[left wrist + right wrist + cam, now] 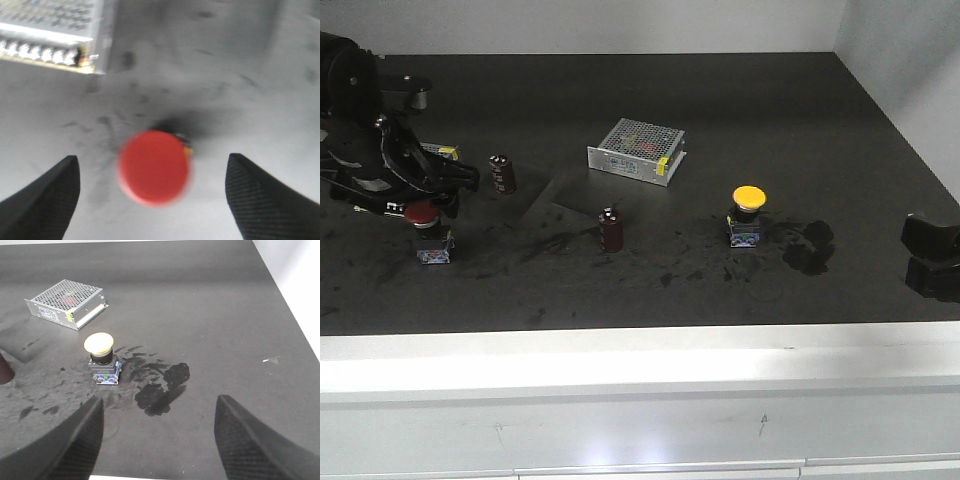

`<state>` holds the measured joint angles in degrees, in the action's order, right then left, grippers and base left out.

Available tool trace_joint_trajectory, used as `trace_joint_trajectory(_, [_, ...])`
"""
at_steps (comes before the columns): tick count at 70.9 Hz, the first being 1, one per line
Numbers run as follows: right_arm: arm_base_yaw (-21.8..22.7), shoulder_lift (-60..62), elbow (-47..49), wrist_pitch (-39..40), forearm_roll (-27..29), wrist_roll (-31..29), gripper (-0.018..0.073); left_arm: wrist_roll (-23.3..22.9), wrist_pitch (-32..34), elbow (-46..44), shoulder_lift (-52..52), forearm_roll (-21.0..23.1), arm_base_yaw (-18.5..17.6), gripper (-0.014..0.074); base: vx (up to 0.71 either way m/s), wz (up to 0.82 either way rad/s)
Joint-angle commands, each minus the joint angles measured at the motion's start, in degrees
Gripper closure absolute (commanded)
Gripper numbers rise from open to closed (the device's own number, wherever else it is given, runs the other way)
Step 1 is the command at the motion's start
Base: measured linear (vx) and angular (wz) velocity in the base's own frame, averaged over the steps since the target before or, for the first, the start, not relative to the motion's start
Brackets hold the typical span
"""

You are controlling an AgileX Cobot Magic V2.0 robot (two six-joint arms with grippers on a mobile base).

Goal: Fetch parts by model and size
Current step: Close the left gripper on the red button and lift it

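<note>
I should next use my left gripper to grab the red-capped push-button switch by its red cap (421,212), so that I can fetch it.
The red-capped push-button switch (427,232) stands on its dark, blue-marked base at the left of the black table. My left gripper (438,196) hovers right over it, open. In the left wrist view the blurred red cap (154,167) lies between the two dark fingers (47,200) without touching either. The yellow-capped switch (747,214) stands upright right of centre. My right gripper (932,257) waits open at the table's right edge, and in its wrist view the yellow switch (102,359) is ahead and to the left of the empty right gripper (160,401).
A silver perforated box (636,150) lies at the back centre, also seen as the silver box (50,35) and box (67,302). Two maroon cylinders (502,173) (611,229) stand between the switches. Dark smudges (810,248) mark the table. A white ledge (640,350) borders the front.
</note>
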<state>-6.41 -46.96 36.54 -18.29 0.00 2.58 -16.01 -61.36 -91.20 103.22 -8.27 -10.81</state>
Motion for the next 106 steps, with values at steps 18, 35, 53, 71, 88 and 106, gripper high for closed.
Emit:
trace_joint_trajectory(18, [-0.2,0.2,2.2,3.7,0.0,-0.3,0.0097,1.8,0.9,-1.9,-0.7,5.4,2.0,0.0024,0.00,0.00])
trace_joint_trajectory(35, [-0.2,0.2,2.2,3.7,0.0,-0.3,0.0097,1.8,1.9,-1.9,0.2,6.5,2.0,0.0052,0.00,0.00])
trace_joint_trajectory(53, [-0.2,0.2,2.2,3.5,0.3,-0.3,0.0097,2.5,1.5,-1.9,0.2,6.4,2.0,0.0311,0.00,0.00])
trace_joint_trajectory(71, [-0.2,0.2,2.2,3.3,0.0,-0.3,0.0097,6.7,1.2,-1.9,-1.0,5.8,2.0,0.0606,0.00,0.00])
trace_joint_trajectory(88, [-0.2,0.2,2.2,3.1,0.0,-0.3,0.0097,9.3,6.2,1.9,-12.2,5.8,1.8,0.0603,0.00,0.00])
trace_joint_trajectory(106, [-0.2,0.2,2.2,3.5,0.0,-0.3,0.0097,9.3,17.2,18.4,-33.4,4.6,1.8,0.0602,0.00,0.00])
